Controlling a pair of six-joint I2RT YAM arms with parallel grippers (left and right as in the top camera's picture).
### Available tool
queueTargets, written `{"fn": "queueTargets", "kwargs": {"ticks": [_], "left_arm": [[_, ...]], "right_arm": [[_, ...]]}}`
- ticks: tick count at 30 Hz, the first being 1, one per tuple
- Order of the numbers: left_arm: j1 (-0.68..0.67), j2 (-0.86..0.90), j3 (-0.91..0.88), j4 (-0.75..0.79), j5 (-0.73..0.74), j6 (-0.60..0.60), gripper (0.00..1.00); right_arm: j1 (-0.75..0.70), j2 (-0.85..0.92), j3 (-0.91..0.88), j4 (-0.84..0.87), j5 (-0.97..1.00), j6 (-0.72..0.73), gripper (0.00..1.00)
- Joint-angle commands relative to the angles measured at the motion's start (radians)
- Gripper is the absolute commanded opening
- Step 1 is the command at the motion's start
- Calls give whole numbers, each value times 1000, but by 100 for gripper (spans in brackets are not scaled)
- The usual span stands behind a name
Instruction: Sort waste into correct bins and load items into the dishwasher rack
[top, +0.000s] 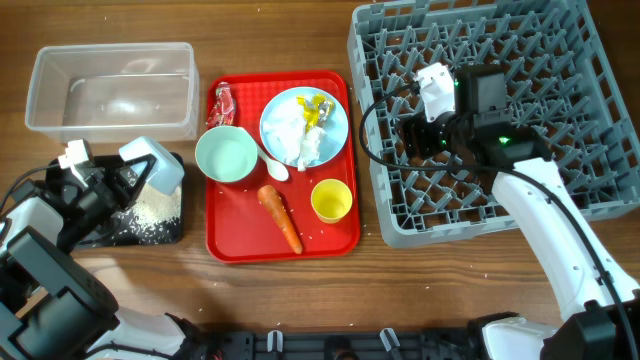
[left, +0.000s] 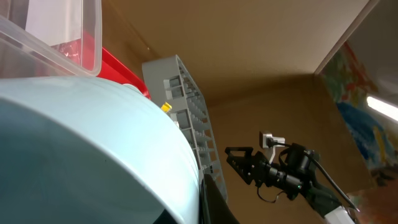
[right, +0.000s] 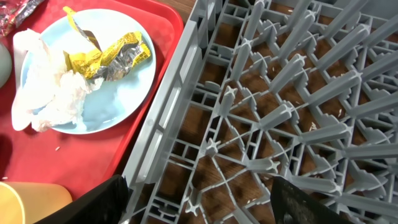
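My right gripper will grab the second bowl by its rim (top: 253, 160) (right: 7, 65) next. The bowl's opposite edge then stays free to load into the dishwasher rack.
My left gripper (top: 128, 178) is shut on a light blue bowl (top: 152, 163), held tilted over the black tray (top: 110, 232), where loose white rice (top: 160, 208) lies. This bowl fills the lower left of the left wrist view (left: 81, 155). The clear tub (top: 110, 85) stands behind. On the red tray (top: 230, 245) are a mint green bowl (top: 228, 155), the blue plate (top: 335, 118) with white tissue (top: 295, 135) and a yellow wrapper (top: 318, 108), a red wrapper (top: 222, 103), a white spoon (top: 276, 171), a carrot (top: 281, 218) and a yellow cup (top: 331, 200). My right gripper (top: 408, 135) is open and empty over the grey rack (top: 520, 60).
In the right wrist view my open fingers (right: 199, 199) hover over the rack's left edge (right: 168, 106), beside the plate (right: 118, 93) with tissue (right: 50, 99) and yellow wrapper (right: 109, 59); the cup (right: 28, 202) shows at bottom left. A black cable (top: 368, 120) loops over the rack.
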Motion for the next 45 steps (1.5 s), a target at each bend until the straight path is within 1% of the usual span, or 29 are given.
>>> {"fn": "queueTargets", "kwargs": {"ticks": [1, 3, 5, 7, 8, 9, 10, 11, 13, 15, 16, 18, 19, 21, 22, 23, 24, 25, 26, 27, 30, 32, 34, 35, 38, 41, 42, 43, 45], "left_arm": [[8, -32, -2, -18, 32, 20, 4], [-23, -130, 12, -50, -19, 19, 4], [-103, -251, 35, -95, -136, 5, 4], [-257, -403, 44, -56, -372, -174, 4], [-324, -449, 44, -32, -489, -257, 4], [-446, -515, 44, -11, -660, -360, 4], [-553, -552, 44, -8, -801, -436, 4], [-694, -575, 44, -16, -959, -515, 4], [-916, -559, 43, -60, -1196, -636, 4], [-1076, -506, 42, -120, -1407, -754, 4], [-1124, -472, 42, -140, -1458, -793, 4], [-1172, -402, 41, -146, -1467, -816, 4], [-1180, -365, 40, -146, -1477, -816, 4], [-1181, -270, 40, -132, -1490, -816, 4], [-1181, -220, 40, -111, -1488, -816, 8], [-1181, -183, 40, -95, -1487, -816, 21], [-1181, -146, 41, -82, -1467, -816, 46], [-1181, -124, 41, -79, -1455, -816, 62], [-1181, -124, 41, -78, -1455, -816, 66], [-1180, -126, 42, -78, -1455, -816, 70], [-1149, -158, 89, -92, -1455, -831, 73], [-1115, -209, 190, -141, -1455, -838, 77], [-1080, -269, 301, -207, -1463, -838, 93], [-1048, -300, 349, -234, -1463, -838, 100], [-914, -392, 418, -241, -1463, -838, 100], [-743, -460, 418, -224, -1463, -838, 100], [-671, -464, 418, -225, -1463, -838, 100], [-628, -462, 418, -225, -1462, -838, 100], [-574, -450, 418, -225, -1463, -837, 100]], "right_arm": [[0, 8, 14, 0, -5, 26, 76], [0, 8, 14, 0, -10, 46, 76], [0, 8, 14, 0, -9, 46, 76], [0, 8, 14, 0, -9, 48, 76], [0, 8, 14, 1, -9, 48, 76], [0, 8, 14, 2, -9, 48, 76], [0, 8, 14, 3, -9, 48, 76], [0, 8, 14, 3, -9, 48, 76], [0, 8, 14, 3, -27, 48, 80], [0, 8, 14, 3, -68, 48, 83], [0, 8, 14, 3, -80, 48, 85], [0, 8, 14, 3, -114, 48, 91], [0, 8, 14, 4, -140, 48, 100], [0, 8, 14, 8, -201, 49, 100], [0, 8, 14, 12, -246, 49, 100], [0, 8, 14, 16, -280, 49, 100], [0, 8, 14, 29, -324, 50, 100], [0, 8, 14, 56, -358, 54, 100], [0, 8, 15, 76, -365, 75, 100], [0, 8, 15, 113, -369, 129, 100], [1, 7, 17, 221, -384, 264, 99], [17, 7, 41, 224, -401, 309, 96], [69, 8, 80, 179, -372, 311, 95], [113, 8, 114, 144, -315, 311, 95], [237, 19, 207, 100, -175, 366, 94], [347, 103, 253, 138, -61, 476, 86], [385, 175, 266, 161, -61, 529, 84], [409, 241, 279, 175, -84, 565, 84], [445, 369, 334, 203, -158, 595, 83]]}}
